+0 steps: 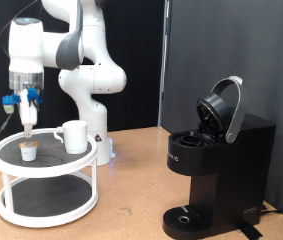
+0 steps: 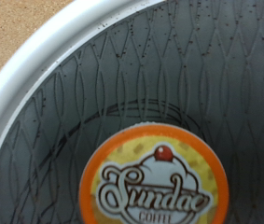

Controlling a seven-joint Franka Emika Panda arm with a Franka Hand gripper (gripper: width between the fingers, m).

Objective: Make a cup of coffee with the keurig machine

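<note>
My gripper lowers to the pod next before it closes, since its fingers hang above the orange-ringed lid, short of the pod's sides, and closing now would miss.
The cup [image 1: 74,135], a white mug, stands on the top shelf of a white two-tier round stand [image 1: 43,176] at the exterior view's left. A small pod [image 1: 27,151] sits on the same shelf, left of the cup. My gripper [image 1: 28,122] hangs straight above the pod, a short way over it and not touching. In the wrist view the pod's orange-ringed "Sundae Coffee" lid [image 2: 156,182] fills the lower middle, on the grey mesh shelf inside the white rim [image 2: 38,56]. The black keurig machine [image 1: 216,172] stands at the right with its lid [image 1: 224,108] raised.
The stand and the machine rest on a brown tabletop [image 1: 131,195]. The white arm's base [image 1: 93,90] stands just behind the stand. A black curtain forms the backdrop. The machine's drip base [image 1: 186,218] has nothing on it.
</note>
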